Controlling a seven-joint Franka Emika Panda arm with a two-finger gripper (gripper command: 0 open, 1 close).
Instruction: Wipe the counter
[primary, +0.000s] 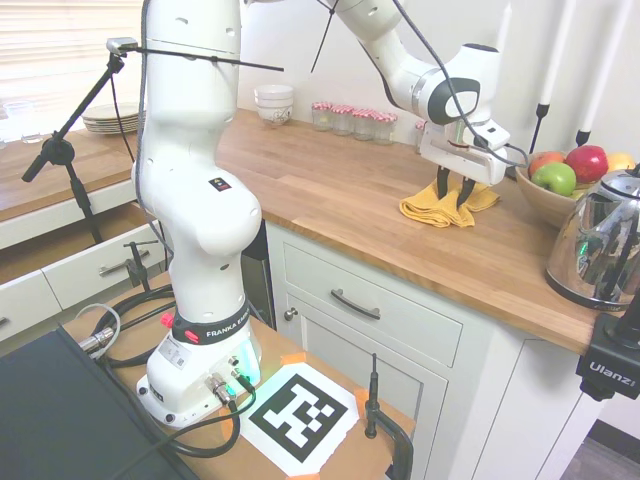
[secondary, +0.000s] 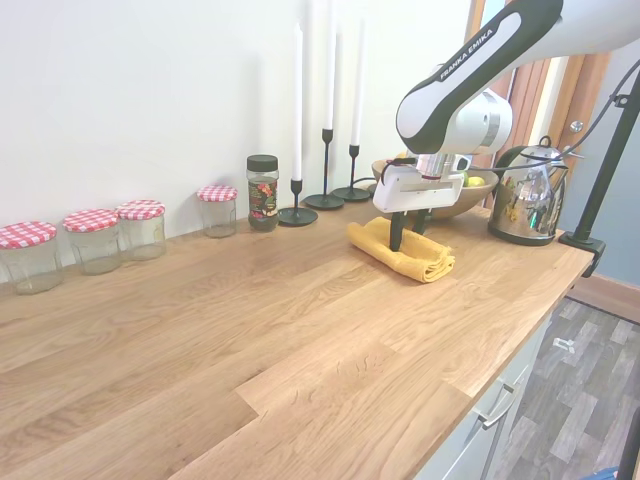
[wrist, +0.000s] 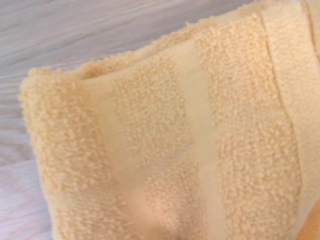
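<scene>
My gripper grips the yellow cloth by its raised middle fold (primary: 454, 197) next, to wipe the counter. The cloth's outer edges lie slack and spread.
The counter (primary: 340, 190) (secondary: 250, 340) is a long warm-brown wooden top over white cabinets. A folded yellow cloth (primary: 430, 208) (secondary: 415, 258) lies on it near the fruit bowl, and it fills the wrist view (wrist: 175, 140). My gripper (primary: 452, 200) (secondary: 403, 238) points straight down onto the cloth. Its fingers stand open, a few centimetres apart, with their tips sunk into the cloth's folds. The part of the cloth under the fingers is hidden.
A fruit bowl (primary: 545, 200) and a chrome kettle (primary: 600, 250) (secondary: 525, 205) stand close beside the cloth. Black candlesticks (secondary: 325, 150), a spice jar (secondary: 263, 192) and several checked-lid jars (secondary: 95, 238) line the wall. Stacked white bowls (primary: 274, 104) sit at the counter's far end.
</scene>
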